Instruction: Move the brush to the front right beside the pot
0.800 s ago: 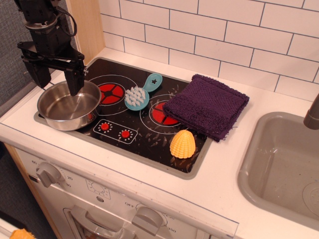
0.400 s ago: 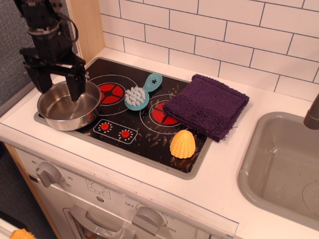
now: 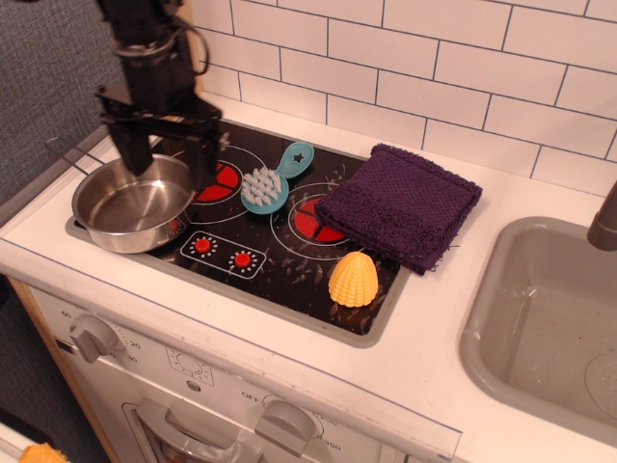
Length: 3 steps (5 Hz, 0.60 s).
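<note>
My gripper grabs the teal-blue brush by its bristled head (image 3: 263, 190) next, to set the brush down in front beside the steel pot (image 3: 133, 204).
The teal-blue brush (image 3: 272, 179) lies on the black stovetop (image 3: 280, 260), white bristles up, handle with a star cutout pointing to the back right. The shiny steel pot (image 3: 133, 204) sits at the stovetop's front left, its thin wire handle sticking out to the left. My gripper (image 3: 171, 159) hangs open and empty above the pot's back right rim, fingers pointing down, a short way left of the brush.
A folded purple cloth (image 3: 400, 204) lies on the stovetop's right side. A yellow ribbed dome (image 3: 354, 280) stands in front of it. A grey sink (image 3: 549, 318) is at the right. A tiled wall runs behind, and stove knobs line the front.
My gripper has moved right, from over the pot's left side to over its right rim, closer to the brush. Brush and pot have not moved.
</note>
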Tool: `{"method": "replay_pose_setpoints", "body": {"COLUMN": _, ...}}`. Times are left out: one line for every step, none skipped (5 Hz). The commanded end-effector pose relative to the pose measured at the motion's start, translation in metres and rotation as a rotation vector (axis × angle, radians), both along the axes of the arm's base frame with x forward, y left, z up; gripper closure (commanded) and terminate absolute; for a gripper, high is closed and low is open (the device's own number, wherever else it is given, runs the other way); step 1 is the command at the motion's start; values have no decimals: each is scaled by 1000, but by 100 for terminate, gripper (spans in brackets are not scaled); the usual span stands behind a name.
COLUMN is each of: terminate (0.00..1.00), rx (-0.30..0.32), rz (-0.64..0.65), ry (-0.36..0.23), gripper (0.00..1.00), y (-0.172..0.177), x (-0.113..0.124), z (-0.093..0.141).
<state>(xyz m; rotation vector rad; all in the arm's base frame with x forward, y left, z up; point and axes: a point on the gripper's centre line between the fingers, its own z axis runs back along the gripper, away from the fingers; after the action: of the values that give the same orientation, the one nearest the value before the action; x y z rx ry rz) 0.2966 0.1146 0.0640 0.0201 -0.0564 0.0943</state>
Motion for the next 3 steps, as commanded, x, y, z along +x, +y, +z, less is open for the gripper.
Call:
{"method": "replay_pose_setpoints", "body": {"terminate": 0, "rx": 49, "rz": -70, "ry": -71, "gripper": 0, "y": -45, "x": 47, "z": 15}}
{"method": "replay_pose_setpoints", "body": {"terminate": 0, "rx": 57, "rz": -80, "ry": -28, "gripper": 0, "y": -49, "x": 60, "z": -1}}
{"method": "replay_pose_setpoints", "body": {"terminate": 0, "rx": 85, "rz": -66, "ry": 18, "gripper": 0, "y": -36, "x": 59, "z": -15}}
